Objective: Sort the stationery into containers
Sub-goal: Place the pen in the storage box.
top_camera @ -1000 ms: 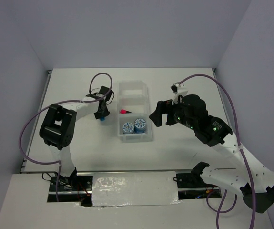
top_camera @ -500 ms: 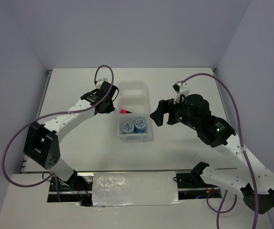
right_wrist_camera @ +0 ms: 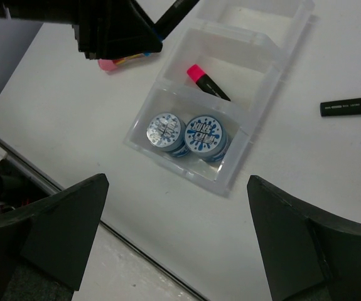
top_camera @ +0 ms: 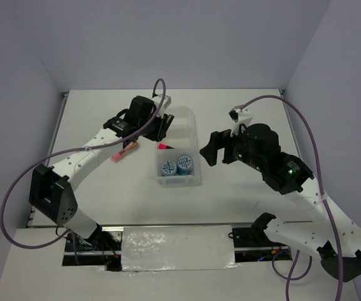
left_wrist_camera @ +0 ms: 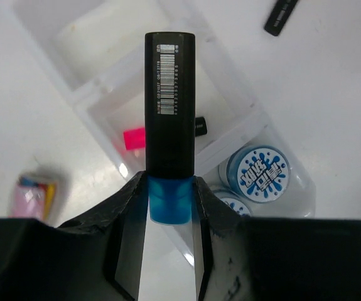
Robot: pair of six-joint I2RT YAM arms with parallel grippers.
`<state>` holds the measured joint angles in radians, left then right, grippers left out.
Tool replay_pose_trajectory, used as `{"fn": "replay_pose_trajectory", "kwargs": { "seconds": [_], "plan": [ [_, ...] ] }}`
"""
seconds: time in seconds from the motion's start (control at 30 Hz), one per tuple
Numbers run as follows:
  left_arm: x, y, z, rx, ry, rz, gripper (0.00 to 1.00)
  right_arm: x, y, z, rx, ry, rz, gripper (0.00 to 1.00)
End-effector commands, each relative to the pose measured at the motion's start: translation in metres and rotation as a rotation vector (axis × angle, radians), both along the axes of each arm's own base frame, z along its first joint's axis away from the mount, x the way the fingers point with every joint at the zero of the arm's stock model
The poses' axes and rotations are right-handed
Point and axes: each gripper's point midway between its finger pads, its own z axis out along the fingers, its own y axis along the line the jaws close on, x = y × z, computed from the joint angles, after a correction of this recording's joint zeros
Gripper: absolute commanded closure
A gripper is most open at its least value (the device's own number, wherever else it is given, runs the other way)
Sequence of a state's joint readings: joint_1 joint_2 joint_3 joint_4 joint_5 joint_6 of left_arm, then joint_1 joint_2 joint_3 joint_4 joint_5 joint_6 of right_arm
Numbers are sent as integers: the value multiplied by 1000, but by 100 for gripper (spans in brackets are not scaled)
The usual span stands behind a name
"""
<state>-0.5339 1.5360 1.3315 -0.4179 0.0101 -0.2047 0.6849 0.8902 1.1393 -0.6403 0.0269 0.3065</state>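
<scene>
The marker's blue cap is high over the tray's side, and the marker would drop short if I opened now. My left gripper should keep holding the marker and first go about 6 cm down and about 3 cm outward, then let go.
My left gripper (left_wrist_camera: 171,207) is shut on the blue cap of a black marker (left_wrist_camera: 169,100). It hangs over the far half of the clear tray (top_camera: 186,122), its body pointing across the compartments. The near compartment holds two blue-and-white tubs (top_camera: 167,167) (top_camera: 184,163). A pink-capped marker (right_wrist_camera: 206,83) lies in the middle compartment. The pink tube (top_camera: 123,150) lies on the table left of the tray. An orange-capped marker (right_wrist_camera: 350,106) lies on the table right of the tray. My right gripper (right_wrist_camera: 180,238) stands open and holds nothing, above the table on the tray's right (top_camera: 208,153).
The tray's far compartment (left_wrist_camera: 92,37) shows nothing inside. The left arm's cable (top_camera: 158,94) loops above the tray's far end. The table's near edge (right_wrist_camera: 73,207) runs just below the tray in the right wrist view.
My left arm has swung right from beside the tray to over its far half, carrying the blue-capped marker. The pink tube now shows on the table. My right arm has hardly moved.
</scene>
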Motion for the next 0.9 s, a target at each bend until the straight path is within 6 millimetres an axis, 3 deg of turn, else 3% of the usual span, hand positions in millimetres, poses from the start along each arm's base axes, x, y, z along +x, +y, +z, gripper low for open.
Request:
{"fn": "replay_pose_trajectory", "kwargs": {
  "seconds": [0.0,0.03,0.27,0.43,0.53,0.57,0.73,0.87],
  "plan": [
    [17,-31,22,48,-131,-297,100,-2,-6,16,-9,-48,-2,0],
    [23,-35,28,68,-166,-362,100,-3,-7,14,-14,-45,-1,0],
    [36,-34,-25,193,-58,-503,100,-10,-16,10,-32,-63,-4,0],
    [39,-31,-44,219,-31,-493,89,-9,-17,9,-45,-65,-5,0],
    [37,-33,-48,217,-28,-496,74,-8,-16,8,-42,-66,-4,0],
    [36,-32,-52,219,-18,-494,64,-7,-16,7,-43,-64,-6,0],
    [46,-29,-62,240,-17,-436,46,-6,-10,1,-32,-46,3,0],
    [53,-24,-53,248,-53,-389,33,-3,-8,-3,-34,-32,1,0]
  ]
}}
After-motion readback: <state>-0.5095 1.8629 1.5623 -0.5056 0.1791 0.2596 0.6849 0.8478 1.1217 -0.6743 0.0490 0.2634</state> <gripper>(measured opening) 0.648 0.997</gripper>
